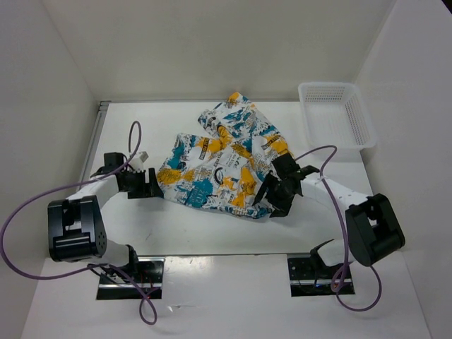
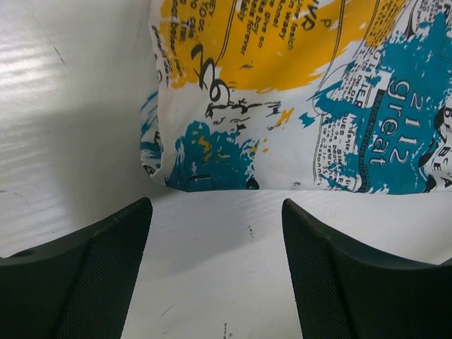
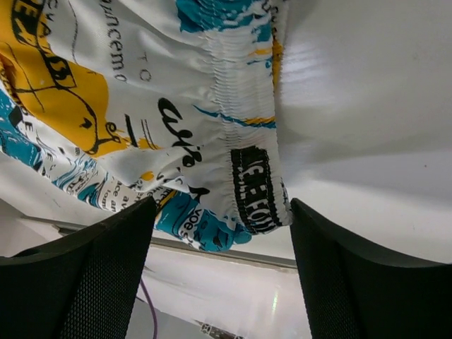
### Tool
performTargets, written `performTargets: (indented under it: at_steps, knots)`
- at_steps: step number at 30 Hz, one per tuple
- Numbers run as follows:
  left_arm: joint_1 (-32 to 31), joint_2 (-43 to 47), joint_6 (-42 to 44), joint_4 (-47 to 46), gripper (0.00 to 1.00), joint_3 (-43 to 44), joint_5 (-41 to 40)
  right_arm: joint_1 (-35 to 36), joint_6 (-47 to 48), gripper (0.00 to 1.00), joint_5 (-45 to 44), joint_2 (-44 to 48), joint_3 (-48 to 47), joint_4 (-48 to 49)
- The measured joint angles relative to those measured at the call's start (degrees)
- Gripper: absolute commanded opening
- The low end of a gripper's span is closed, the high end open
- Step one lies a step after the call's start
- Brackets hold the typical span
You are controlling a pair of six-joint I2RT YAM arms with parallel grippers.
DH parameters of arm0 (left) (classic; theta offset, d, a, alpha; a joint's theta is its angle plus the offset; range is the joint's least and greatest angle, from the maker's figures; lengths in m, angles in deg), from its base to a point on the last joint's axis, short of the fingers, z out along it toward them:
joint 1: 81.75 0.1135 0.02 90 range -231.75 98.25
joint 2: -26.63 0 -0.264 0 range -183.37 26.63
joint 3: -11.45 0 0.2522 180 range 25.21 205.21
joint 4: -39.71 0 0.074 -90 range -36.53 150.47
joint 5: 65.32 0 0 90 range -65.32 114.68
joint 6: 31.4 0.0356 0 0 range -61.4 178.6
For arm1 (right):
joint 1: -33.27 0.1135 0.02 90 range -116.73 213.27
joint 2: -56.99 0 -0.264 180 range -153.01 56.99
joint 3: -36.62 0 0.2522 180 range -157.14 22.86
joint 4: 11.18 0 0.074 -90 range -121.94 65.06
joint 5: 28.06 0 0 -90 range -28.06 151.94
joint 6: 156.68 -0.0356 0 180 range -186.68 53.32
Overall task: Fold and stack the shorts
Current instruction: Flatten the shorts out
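The robot will stretch, spread and fold the shorts, so the right gripper first needs to grab them by the waistband end of their near edge (image 1: 263,210) (image 3: 256,215).
The shorts (image 1: 226,159), white with teal, yellow-orange and black print, lie crumpled across the middle of the table. My left gripper (image 1: 152,185) is open and empty at their left corner, just short of the cloth. In the left wrist view that corner (image 2: 282,92) lies just beyond my fingers (image 2: 92,275). My right gripper (image 1: 272,192) is open at the shorts' near right edge. In the right wrist view the elastic waistband edge (image 3: 247,169) reaches between my spread fingers (image 3: 353,282), not pinched.
A white plastic mesh basket (image 1: 335,113) stands at the back right. White walls close in the table on the left, back and right. The table's near edge (image 1: 226,256) runs just in front of the arm bases.
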Motion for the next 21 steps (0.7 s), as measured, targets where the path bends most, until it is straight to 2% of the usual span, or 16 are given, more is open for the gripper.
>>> performTargets:
  at_steps: [3, 6, 9, 10, 11, 14, 15, 18, 19, 21]
  knots:
    - [0.0, -1.4, -0.1, -0.3, 0.82, -0.5, 1.0, 0.0, -0.6, 0.81, 0.5, 1.3, 1.4, 0.5]
    - [0.0, -2.4, -0.2, -2.5, 0.74, -0.5, 2.4, 0.0, -0.9, 0.81, 1.2, 1.8, 2.8, 1.8]
    - [0.0, -4.5, -0.2, -4.3, 0.52, 0.4, 2.7, 0.0, -1.3, 0.81, 2.3, 2.2, 4.5, 3.0]
    - [0.0, -5.5, 0.0, -4.7, 0.36, 0.9, 2.4, 0.0, -1.6, 0.81, 2.8, 2.3, 5.0, 3.6]
    - [0.1, -6.4, -0.2, -4.9, 0.25, 1.5, 2.4, 0.0, -1.7, 0.81, 3.2, 2.3, 5.4, 4.0]
    - [0.1, -9.9, -0.1, -5.6, 0.00, 3.6, 2.0, 0.0, -2.3, 0.68, 4.1, 2.5, 6.6, 5.7]
    - [0.1, -10.5, -0.1, -5.7, 0.00, 4.2, 1.9, 0.0, -2.8, 0.53, 4.3, 2.8, 7.0, 6.3]
    - [0.1, -11.0, -0.1, -5.6, 0.00, 4.9, 1.6, 0.0, -4.0, 0.27, 4.4, 3.7, 7.6, 7.8]
    - [0.1, -11.0, -0.1, -5.5, 0.00, 4.9, 1.5, 0.0, -4.6, 0.14, 4.3, 3.8, 7.6, 8.2]
    - [0.1, -11.0, -0.1, -4.9, 0.00, 5.3, 1.3, 0.0, -5.3, 0.05, 3.7, 4.4, 7.5, 8.2]
